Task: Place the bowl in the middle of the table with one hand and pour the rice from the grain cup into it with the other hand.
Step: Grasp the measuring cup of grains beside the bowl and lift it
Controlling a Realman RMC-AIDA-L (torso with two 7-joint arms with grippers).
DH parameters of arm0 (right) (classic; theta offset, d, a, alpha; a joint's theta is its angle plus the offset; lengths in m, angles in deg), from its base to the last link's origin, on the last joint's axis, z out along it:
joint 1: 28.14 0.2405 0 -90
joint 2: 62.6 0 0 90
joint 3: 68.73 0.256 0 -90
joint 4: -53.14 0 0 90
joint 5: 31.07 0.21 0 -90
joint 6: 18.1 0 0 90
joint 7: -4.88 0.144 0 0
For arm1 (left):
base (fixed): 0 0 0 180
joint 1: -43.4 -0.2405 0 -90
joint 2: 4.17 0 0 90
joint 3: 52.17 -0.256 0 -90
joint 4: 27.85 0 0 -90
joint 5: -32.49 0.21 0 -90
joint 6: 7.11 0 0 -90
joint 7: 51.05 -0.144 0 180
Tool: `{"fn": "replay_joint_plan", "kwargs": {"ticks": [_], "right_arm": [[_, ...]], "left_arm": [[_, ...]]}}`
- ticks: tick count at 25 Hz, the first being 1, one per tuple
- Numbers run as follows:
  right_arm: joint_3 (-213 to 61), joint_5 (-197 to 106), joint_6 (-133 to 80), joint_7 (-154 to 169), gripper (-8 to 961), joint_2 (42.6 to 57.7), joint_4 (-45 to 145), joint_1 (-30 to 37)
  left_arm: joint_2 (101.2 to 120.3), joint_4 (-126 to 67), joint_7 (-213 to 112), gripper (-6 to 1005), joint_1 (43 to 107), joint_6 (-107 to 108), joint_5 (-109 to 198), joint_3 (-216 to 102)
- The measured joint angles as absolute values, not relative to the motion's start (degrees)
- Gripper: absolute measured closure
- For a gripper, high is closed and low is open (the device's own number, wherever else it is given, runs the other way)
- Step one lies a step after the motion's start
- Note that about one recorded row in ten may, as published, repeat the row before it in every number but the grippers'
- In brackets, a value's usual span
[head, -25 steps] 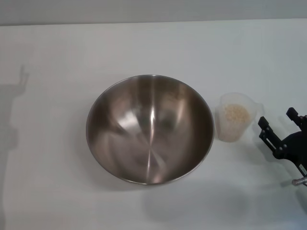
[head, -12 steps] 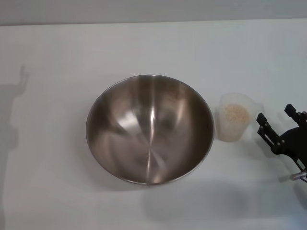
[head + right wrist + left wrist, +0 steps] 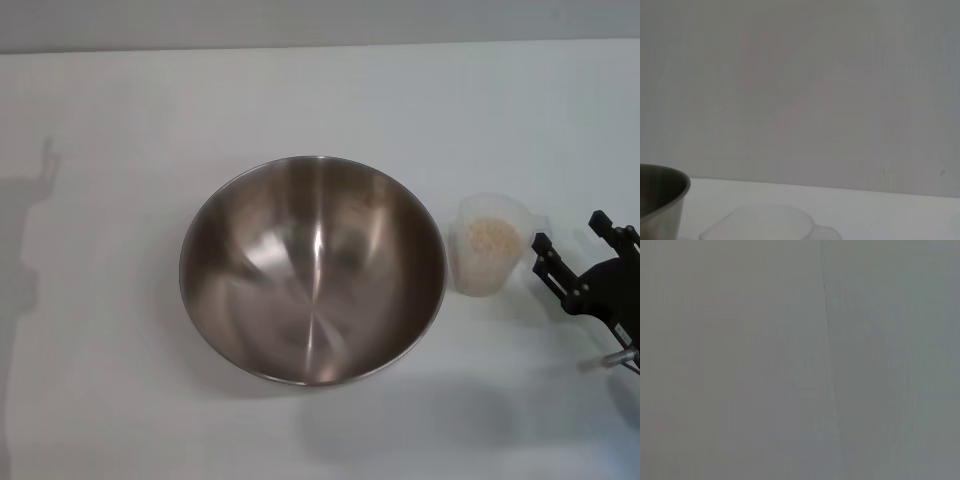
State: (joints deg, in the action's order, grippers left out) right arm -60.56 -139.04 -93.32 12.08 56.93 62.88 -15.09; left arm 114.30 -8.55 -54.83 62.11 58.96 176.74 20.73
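My right gripper's fingers are both short of the handle's sides. They would miss the grain cup (image 3: 490, 243) if closed now, so I need to move toward its handle first.
The steel bowl (image 3: 312, 268) stands empty near the middle of the white table (image 3: 150, 110). Just to its right stands the clear grain cup (image 3: 490, 243) with pale rice (image 3: 489, 237) inside. My right gripper (image 3: 570, 230) is open at the right edge of the head view, its two black fingers a short way right of the cup and not touching it. The right wrist view shows the cup's rim (image 3: 765, 222) and the bowl's side (image 3: 660, 200) low in the picture. My left gripper is out of view.
A grey wall (image 3: 320, 20) runs behind the table's far edge. A faint arm shadow (image 3: 30, 230) lies on the table at the left. The left wrist view shows only a plain grey surface.
My right gripper has crept toward the back and slightly left, closer to the grain cup. Bowl and cup have not moved.
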Motion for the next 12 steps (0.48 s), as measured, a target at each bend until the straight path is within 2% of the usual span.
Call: {"fn": "replay_joint_plan", "kwargs": {"ticks": [12], "right_arm": [[-60.46, -138.99, -93.91, 12.08, 202, 56.94, 62.81, -15.05]], "left_arm": [[114.30, -8.93, -54.83, 180, 62.03, 58.96, 176.78, 20.60]]}}
